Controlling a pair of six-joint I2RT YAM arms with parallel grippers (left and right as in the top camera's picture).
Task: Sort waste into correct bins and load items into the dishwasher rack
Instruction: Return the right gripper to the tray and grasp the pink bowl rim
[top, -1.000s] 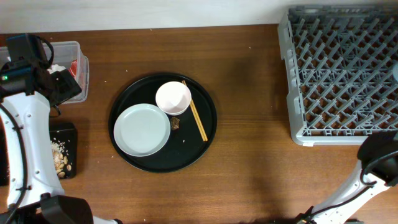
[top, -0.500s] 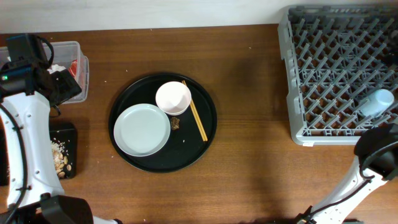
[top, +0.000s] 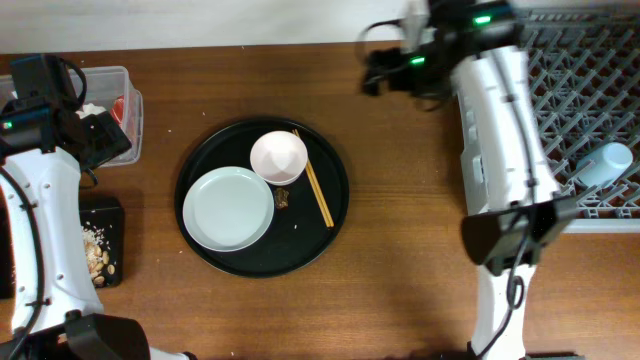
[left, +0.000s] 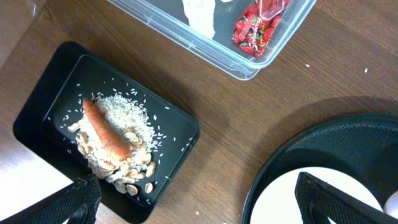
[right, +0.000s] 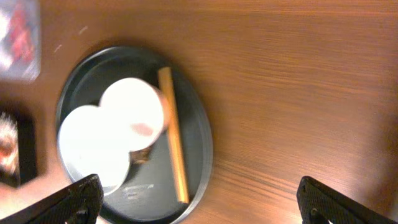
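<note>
Next, my right gripper reaches the small pink bowl (top: 278, 157) and grabs its rim beside the plate, leaving its body free to load into the rack.
The round black tray (top: 335, 215) holds a white plate (top: 228, 208), a small pink bowl (top: 278, 157), wooden chopsticks (top: 316, 192) and a small dark brown bit (top: 283, 199). A light-blue cup (top: 605, 163) lies in the grey rack (top: 590, 90). The clear tub (left: 236, 62) holds white tissue (left: 199, 12) and a red wrapper (left: 258, 22). The black bin (left: 50, 109) holds a carrot (left: 106, 130) and rice scraps (left: 127, 112). My left gripper (left: 208, 202) is open and empty, between the black bin and the tray. My right gripper (right: 205, 202) is open and empty above the table right of the tray (right: 199, 155); the chopsticks (right: 173, 143) show on the tray.
My right arm (top: 500, 130) stretches across the rack's left edge, with the gripper (top: 380, 72) over bare wood at the back. My left arm (top: 40, 190) lies along the table's left side, over the tub (top: 128, 85) and black bin (top: 105, 215).
The right arm swung from the lower right corner up and left, across the rack's left edge. The light-blue cup appeared in the rack half a second ago. The left arm has not moved.
</note>
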